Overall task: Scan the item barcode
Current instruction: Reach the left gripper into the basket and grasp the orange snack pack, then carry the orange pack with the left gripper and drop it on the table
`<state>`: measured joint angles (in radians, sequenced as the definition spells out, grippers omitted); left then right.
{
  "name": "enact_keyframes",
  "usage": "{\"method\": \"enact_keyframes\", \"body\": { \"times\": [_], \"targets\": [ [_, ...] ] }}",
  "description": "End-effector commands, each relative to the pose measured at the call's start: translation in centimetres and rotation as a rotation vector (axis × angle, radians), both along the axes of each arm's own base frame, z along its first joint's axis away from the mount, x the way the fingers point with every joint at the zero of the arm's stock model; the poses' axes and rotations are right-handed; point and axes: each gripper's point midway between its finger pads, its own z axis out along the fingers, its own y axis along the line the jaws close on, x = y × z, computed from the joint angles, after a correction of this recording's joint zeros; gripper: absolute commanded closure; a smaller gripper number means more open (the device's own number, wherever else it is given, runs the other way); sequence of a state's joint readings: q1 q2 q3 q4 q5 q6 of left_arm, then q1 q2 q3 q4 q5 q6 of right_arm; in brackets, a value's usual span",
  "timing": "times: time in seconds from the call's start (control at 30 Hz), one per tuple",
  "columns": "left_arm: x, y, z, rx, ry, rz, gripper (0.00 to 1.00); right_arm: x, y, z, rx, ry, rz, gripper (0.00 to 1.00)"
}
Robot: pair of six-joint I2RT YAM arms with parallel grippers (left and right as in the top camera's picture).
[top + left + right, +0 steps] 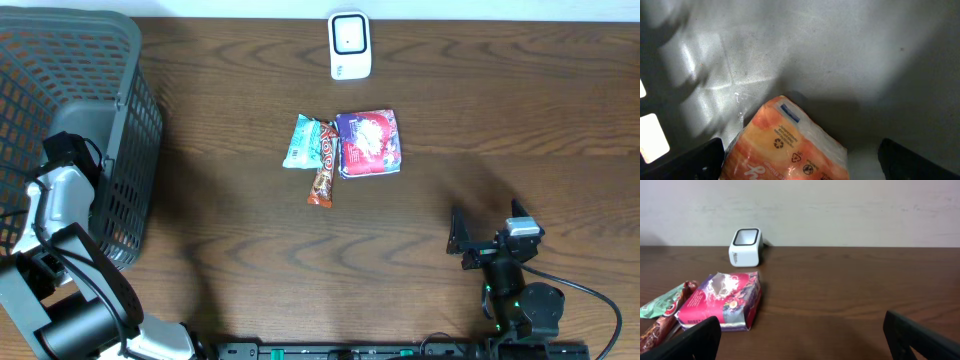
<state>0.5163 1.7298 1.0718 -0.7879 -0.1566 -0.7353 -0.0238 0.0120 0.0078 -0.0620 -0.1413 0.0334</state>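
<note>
My left gripper should close on the snack packet now, because its fingers reach down on either side of the snack packet's printed end (790, 142), near the bottom of the basket.
In the left wrist view an orange-and-white snack packet (790, 150) lies on the grey floor of the basket (850, 60). My left gripper (800, 169) is open just above it, one black finger (695, 161) close to the packet's left edge and the other well off to the right. From overhead the left arm (62, 190) reaches down into the basket (120, 60), which hides that gripper. The white barcode scanner (350, 45) (746, 246) stands at the table's far edge. My right gripper (486, 224) (802, 345) is open and holds nothing, low over the wood at the near right.
Three items lie together mid-table: a teal packet (303, 141), a brown-red bar (323, 172) and a purple-pink packet (369, 142) (722, 300). The dark mesh basket fills the left end of the table. Bare wood (520, 120) lies between the scanner and my right gripper.
</note>
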Motion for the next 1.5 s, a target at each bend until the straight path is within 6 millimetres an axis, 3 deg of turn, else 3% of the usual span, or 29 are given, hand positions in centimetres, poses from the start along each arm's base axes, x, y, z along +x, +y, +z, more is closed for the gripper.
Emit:
{"method": "enact_keyframes", "body": {
  "times": [0.0,0.03,0.07,0.17,0.3,0.4,0.47,0.5,0.63,0.73,0.77,0.9,1.03,1.13,1.27,1.47],
  "targets": [
    [-1.2,-0.5,-1.2,-0.012,0.045,0.012,0.21,0.0,-0.4,0.0,0.006,0.0,-0.015,0.01],
    [-1.2,-0.5,-1.2,-0.01,0.043,0.012,0.43,0.0,-0.4,0.0,0.006,0.0,-0.015,0.01],
    [-1.1,-0.5,-1.2,-0.01,0.041,0.012,0.56,0.0,-0.4,0.0,0.006,0.0,-0.015,0.01],
    [-0.9,-0.4,-1.1,-0.006,0.034,0.012,0.73,0.0,-0.4,0.0,0.006,0.0,-0.015,0.01],
    [0.4,0.4,0.2,0.019,-0.01,0.006,0.76,0.0,-0.4,0.0,0.006,0.0,-0.015,0.01],
    [2.3,1.6,2.8,0.062,-0.094,0.01,0.81,0.0,-0.4,0.0,0.006,0.0,-0.015,0.01],
    [4.2,2.5,6.4,0.102,-0.205,0.013,0.91,0.0,-0.4,0.0,0.006,0.0,-0.015,0.01],
    [5.4,2.9,9.3,0.128,-0.3,0.011,0.92,0.0,-0.4,0.0,0.006,0.0,-0.015,0.01],
    [7.6,3.6,17.9,0.237,-0.555,-0.003,0.92,0.0,-0.4,0.0,0.006,0.0,-0.015,0.01],
    [8.0,3.1,24.7,0.317,-0.763,-0.029,0.92,0.0,-0.4,0.0,0.006,0.0,-0.015,0.01],
    [7.8,2.2,28.0,0.345,-0.872,-0.054,0.92,0.0,-0.4,0.0,0.006,0.0,-0.015,0.01],
    [6.5,-1.8,34.9,0.353,-1.112,-0.162,0.92,0.0,-0.4,0.0,0.006,0.0,-0.015,0.01],
    [6.4,-7.2,38.3,0.265,-1.264,-0.358,0.92,0.0,-0.4,0.0,0.006,0.0,-0.015,0.01],
    [7.3,-12.8,40.4,0.185,-1.365,-0.664,0.92,0.0,-0.4,0.0,0.006,0.0,-0.015,0.01],
    [8.3,-18.4,40.7,0.078,-1.413,-0.922,0.92,0.0,-0.4,0.0,0.006,0.0,-0.015,0.01],
    [11.4,-24.4,36.4,-0.134,-1.323,-1.055,0.92,0.0,-0.4,0.0,0.006,0.0,-0.015,0.01]
  ]
}}
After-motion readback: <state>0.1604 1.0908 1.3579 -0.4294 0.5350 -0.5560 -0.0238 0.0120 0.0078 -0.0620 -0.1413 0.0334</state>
